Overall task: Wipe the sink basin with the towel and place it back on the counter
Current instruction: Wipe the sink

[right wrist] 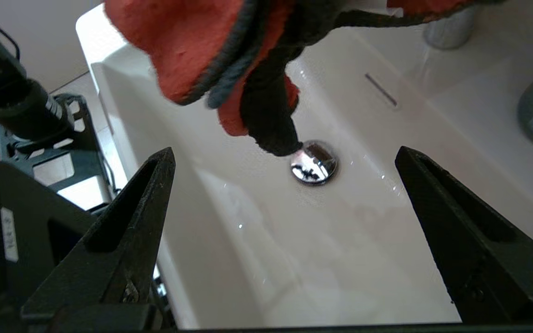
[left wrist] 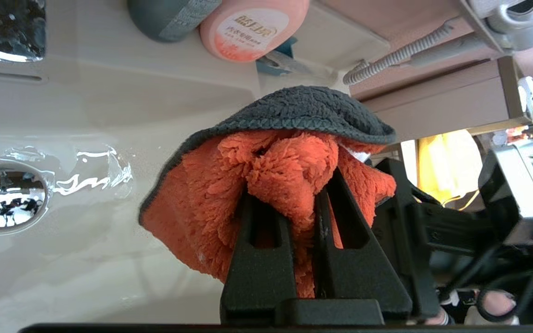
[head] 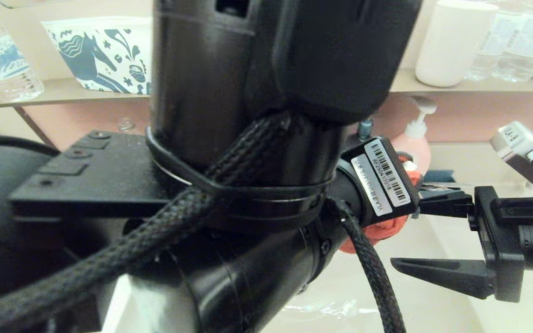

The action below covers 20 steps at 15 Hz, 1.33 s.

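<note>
My right gripper grabs the orange-red towel by its grey hemmed edge [right wrist: 235,62] next, to wipe the sink basin [right wrist: 322,240].
My left gripper [left wrist: 289,185] is shut on the orange-red towel [left wrist: 229,185], whose dark grey backing folds over the top. The towel hangs in the air above the off-white sink basin [left wrist: 63,259], not touching it. In the head view my left arm hides most of the scene; only a piece of the towel [head: 382,229] shows beside it. My right gripper [head: 407,233] stands open just right of the towel, holding nothing. In the right wrist view this gripper [right wrist: 285,152] faces the basin [right wrist: 322,240], with the towel [right wrist: 192,46] dangling above the chrome drain plug [right wrist: 313,162]. The counter [right wrist: 470,92] runs behind the basin.
A pink soap bottle [left wrist: 252,27] and a grey-green bottle [left wrist: 169,16] stand on the counter near the chrome faucet [left wrist: 7,27]. The overflow slot [right wrist: 381,90] is in the back wall. On the wall shelf are a white cup [head: 451,41], water bottles and a patterned pouch [head: 104,55].
</note>
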Motion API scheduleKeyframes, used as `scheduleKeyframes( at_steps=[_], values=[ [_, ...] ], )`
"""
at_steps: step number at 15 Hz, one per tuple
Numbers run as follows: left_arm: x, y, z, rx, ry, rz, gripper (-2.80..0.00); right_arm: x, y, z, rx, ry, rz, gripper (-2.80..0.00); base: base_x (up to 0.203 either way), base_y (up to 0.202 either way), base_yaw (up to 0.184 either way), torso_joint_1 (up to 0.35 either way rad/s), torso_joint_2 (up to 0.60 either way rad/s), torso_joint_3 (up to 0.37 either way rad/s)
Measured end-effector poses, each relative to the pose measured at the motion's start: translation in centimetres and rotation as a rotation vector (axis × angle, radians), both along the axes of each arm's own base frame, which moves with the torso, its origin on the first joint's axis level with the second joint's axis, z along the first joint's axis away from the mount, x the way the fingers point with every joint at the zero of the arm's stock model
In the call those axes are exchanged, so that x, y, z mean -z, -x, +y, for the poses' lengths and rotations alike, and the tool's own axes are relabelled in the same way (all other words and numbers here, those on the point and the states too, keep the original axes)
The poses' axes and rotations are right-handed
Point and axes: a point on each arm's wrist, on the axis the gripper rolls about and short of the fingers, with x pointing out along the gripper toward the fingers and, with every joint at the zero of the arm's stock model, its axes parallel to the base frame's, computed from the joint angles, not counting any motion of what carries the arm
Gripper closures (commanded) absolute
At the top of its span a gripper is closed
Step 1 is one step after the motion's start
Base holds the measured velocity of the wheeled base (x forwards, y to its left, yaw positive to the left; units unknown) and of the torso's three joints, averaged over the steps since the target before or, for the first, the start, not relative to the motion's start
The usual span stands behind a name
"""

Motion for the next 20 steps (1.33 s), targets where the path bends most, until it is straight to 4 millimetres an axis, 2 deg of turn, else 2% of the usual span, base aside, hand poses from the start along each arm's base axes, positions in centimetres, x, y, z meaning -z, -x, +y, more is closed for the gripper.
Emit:
scheduleKeyframes(
  at_steps=[12,16,17,18,20],
  values=[
    [-1.8,0.2,0.9,-0.01,0.061,0.01,0.0,0.2,-1.7,1.6,-0.051,-0.104,0.044,-2.8,0.0,0.0,0.0,0.0,0.0,0.0],
    [-2.0,0.3,1.1,-0.01,0.066,0.009,0.0,0.1,-2.3,2.8,-0.085,-0.129,-0.002,-2.8,0.0,0.0,0.0,0.0,0.0,0.0],
    [-2.0,0.3,1.1,-0.01,0.065,0.009,0.0,0.1,-2.4,3.0,-0.09,-0.132,-0.004,-0.46,0.0,0.0,0.0,0.0,0.0,0.0],
    [-2.0,0.3,1.1,-0.009,0.066,0.01,0.0,0.2,-2.5,3.1,-0.092,-0.131,-0.002,0.0,0.0,0.0,0.0,0.0,0.0,0.0],
    [-2.0,0.3,1.1,-0.007,0.064,0.01,0.0,0.0,-2.5,3.4,-0.102,-0.134,-0.006,0.0,0.0,0.0,0.0,0.0,0.0,0.0]
  ],
)
